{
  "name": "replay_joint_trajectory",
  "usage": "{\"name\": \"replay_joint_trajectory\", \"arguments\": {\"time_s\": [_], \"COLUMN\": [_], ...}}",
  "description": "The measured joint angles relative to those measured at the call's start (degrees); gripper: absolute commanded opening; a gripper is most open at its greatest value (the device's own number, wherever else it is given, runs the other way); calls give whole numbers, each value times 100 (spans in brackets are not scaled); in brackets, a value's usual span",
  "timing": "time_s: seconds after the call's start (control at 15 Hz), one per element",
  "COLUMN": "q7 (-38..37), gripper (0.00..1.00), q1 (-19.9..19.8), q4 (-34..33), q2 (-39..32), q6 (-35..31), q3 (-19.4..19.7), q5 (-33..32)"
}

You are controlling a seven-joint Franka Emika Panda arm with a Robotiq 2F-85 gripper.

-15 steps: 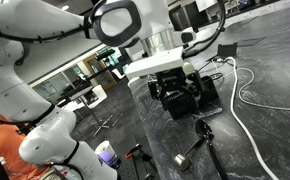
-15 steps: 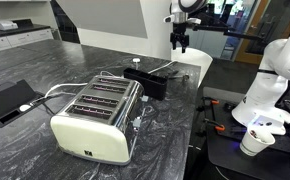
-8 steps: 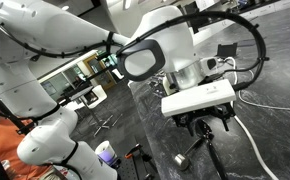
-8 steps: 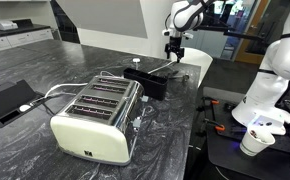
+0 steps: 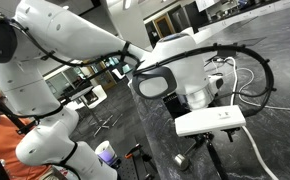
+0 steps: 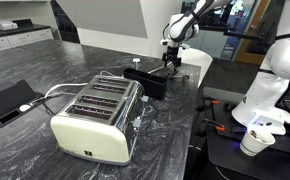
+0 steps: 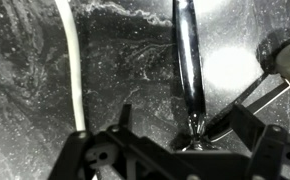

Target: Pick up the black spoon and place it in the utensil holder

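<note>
My gripper's fingers are still above the black spoon's handle [image 5: 213,150] [image 7: 195,121], so it is too early to close. The gripper lowers first, then closes.
The black spoon [image 7: 188,60] lies on the dark marble counter; in the wrist view its long shiny handle runs up from between my fingers. My gripper [image 7: 190,130] is open and low over the spoon's near end, one finger on each side. In an exterior view the gripper [image 5: 206,146] hangs under the white camera plate, with the spoon [image 5: 213,163] below it. The black box-shaped utensil holder [image 6: 145,80] stands on the counter just beside the gripper [image 6: 172,63]. My arm partly hides it in the exterior view that shows the camera plate.
A shorter grey metallic utensil [image 7: 278,55] lies close beside the spoon, its thin handle angling toward the gripper; it also shows in an exterior view [image 5: 182,160]. A white cable [image 7: 73,60] runs alongside. A cream toaster [image 6: 97,115] stands nearer the camera. The counter edge is close.
The arm has come down from above the utensil holder and moved over the spoon, ending low at the counter with the open fingers around it.
</note>
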State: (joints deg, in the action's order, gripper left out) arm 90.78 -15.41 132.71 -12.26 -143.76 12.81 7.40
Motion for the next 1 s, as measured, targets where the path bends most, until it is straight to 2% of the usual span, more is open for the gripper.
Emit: {"name": "replay_joint_trajectory", "arguments": {"time_s": [0.4, 0.47, 0.6, 1.0], "q7": [0, 0, 0, 4], "gripper": [100, 78, 66, 19], "q1": [-196, -222, -248, -286], "q4": [181, 207, 239, 261], "q2": [-65, -65, -68, -105], "q6": [-155, -173, -193, -198], "q3": [-148, -166, -192, -323], "q5": [105, 109, 127, 158]}}
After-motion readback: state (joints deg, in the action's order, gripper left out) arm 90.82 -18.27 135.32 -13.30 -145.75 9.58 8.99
